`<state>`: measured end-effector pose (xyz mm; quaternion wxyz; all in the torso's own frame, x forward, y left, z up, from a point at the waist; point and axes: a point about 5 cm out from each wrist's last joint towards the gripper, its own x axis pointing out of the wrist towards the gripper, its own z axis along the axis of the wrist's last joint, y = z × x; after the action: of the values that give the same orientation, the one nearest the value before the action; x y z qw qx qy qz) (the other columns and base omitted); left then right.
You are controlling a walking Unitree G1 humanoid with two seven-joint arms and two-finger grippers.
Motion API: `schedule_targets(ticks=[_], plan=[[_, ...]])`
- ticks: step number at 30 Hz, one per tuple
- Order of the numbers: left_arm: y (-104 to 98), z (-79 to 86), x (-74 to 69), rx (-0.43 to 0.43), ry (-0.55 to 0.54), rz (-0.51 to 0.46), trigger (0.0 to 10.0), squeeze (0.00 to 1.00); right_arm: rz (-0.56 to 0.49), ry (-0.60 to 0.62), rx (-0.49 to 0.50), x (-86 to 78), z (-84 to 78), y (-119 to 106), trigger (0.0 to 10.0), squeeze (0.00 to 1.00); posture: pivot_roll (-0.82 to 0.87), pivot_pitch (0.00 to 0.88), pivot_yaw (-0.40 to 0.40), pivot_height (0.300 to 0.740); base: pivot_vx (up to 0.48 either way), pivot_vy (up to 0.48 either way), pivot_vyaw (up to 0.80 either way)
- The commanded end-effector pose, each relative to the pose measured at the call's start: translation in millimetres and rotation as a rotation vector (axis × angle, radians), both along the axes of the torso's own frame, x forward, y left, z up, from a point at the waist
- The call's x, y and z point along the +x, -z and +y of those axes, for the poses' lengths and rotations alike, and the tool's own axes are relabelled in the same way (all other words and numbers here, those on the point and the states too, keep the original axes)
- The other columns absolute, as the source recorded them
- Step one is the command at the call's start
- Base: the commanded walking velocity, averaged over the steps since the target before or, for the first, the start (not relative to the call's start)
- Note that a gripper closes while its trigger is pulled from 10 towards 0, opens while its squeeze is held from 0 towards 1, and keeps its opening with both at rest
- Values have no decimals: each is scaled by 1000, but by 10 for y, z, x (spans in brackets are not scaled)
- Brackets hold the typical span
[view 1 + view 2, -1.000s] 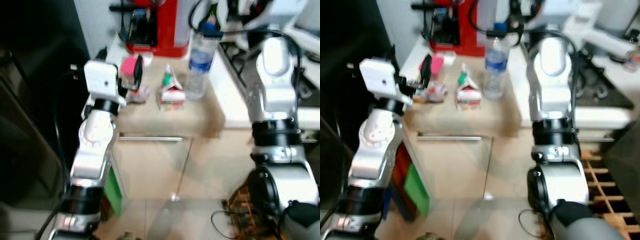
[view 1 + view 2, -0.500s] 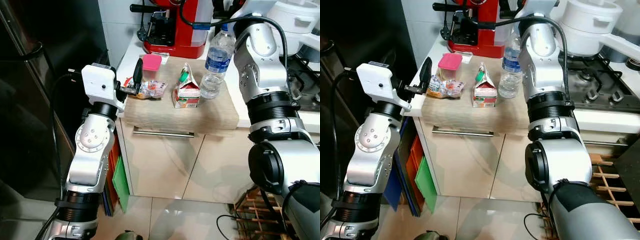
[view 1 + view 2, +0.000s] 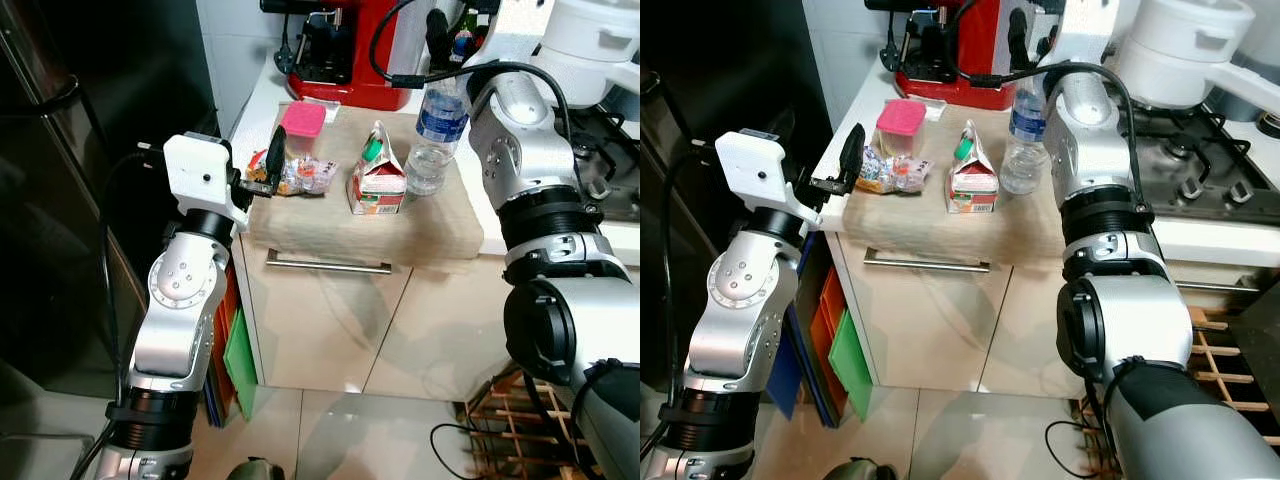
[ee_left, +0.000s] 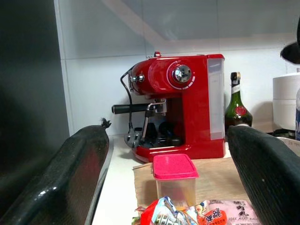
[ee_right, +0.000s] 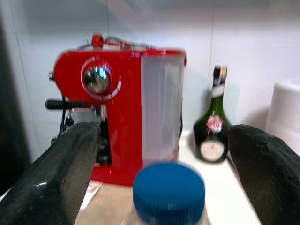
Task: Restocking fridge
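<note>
My right gripper grabs the water bottle by its part below the cap (image 3: 447,92) next. The juice carton (image 3: 376,183) stands close against the water bottle's lower side.
On a beige mat (image 3: 420,225) on the counter stand a pink-lidded tub (image 3: 300,125), a colourful snack bag (image 3: 305,177), a small juice carton (image 3: 376,183) and a water bottle (image 3: 432,135) with a blue cap (image 5: 168,190). My left gripper (image 3: 272,165) is open at the mat's left edge, level with the snack bag (image 4: 187,213) and just short of it. My right gripper (image 5: 166,140) is open just above the bottle's cap, its fingers (image 3: 1018,35) apart on either side. Neither holds anything.
A red espresso machine (image 3: 345,50) and a green wine bottle (image 4: 236,101) stand behind the mat. The dark fridge (image 3: 60,200) is on the left. A stove (image 3: 1200,170) with a white pot (image 3: 1185,50) lies right. Cabinet handle (image 3: 328,266) below; coloured boards (image 3: 240,370) beside the cabinet.
The view was blurred a second ago and has since settled at about the same distance from the counter. My left gripper has moved left relative to the bag; my right gripper has come down to the bottle.
</note>
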<state>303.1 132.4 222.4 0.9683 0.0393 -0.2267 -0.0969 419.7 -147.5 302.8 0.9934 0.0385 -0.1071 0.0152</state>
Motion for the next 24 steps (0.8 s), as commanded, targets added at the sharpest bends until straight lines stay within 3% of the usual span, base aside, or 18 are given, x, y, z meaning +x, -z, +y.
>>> schedule_targets(ticks=[1, 6, 8, 9, 11, 16, 17, 18, 20, 24], plan=[[-22, -16, -7, -4, 10, -1, 10000, 0, 67, -19, 48, 25, 21, 10, 10000, 0, 9, 0, -15, 740, 0, 0, 0], [-11, -41, -6, -18, 26, 8, 10000, 0, 130, -20, 54, 44, 19, 79, 10000, 0, 6, 0, -21, 740, 0, 0, 0], [-1, -135, -47, -10, 135, 11, 10000, 0, 158, -19, 59, 50, 13, 109, 10000, 0, 5, 0, -25, 740, 0, 0, 0], [-1, -135, -47, -10, 135, 11, 10000, 0, 158, -19, 59, 50, 13, 109, 10000, 0, 5, 0, -25, 740, 0, 0, 0], [-29, -227, -124, 6, 264, -13, 10000, 0, 172, -21, 50, 52, 21, 128, 10000, 0, 5, 0, -25, 740, 0, 0, 0], [-80, -270, -162, 2, 315, -40, 10000, 0, 179, -26, 43, 52, 36, 125, 9922, 0, 6, 0, -26, 740, 0, 0, 0], [-94, -286, -172, -6, 331, -47, 10000, 0, 177, -25, 42, 53, 36, 118, 6510, 0, 6, 0, -26, 740, 0, 0, 0], [-94, -286, -172, -6, 331, -47, 10000, 0, 177, -25, 42, 53, 36, 118, 6510, 0, 6, 0, -26, 740, 0, 0, 0], [-99, -311, -192, -8, 355, -50, 10000, 0, 172, -27, 39, 52, 40, 109, 0, 0, 10, 0, -27, 740, 0, 0, 0], [-93, -329, -213, -8, 381, -47, 10000, 0, 137, -36, 18, 43, 70, 77, 0, 0, 12, 0, -30, 740, 0, 0, 0]])
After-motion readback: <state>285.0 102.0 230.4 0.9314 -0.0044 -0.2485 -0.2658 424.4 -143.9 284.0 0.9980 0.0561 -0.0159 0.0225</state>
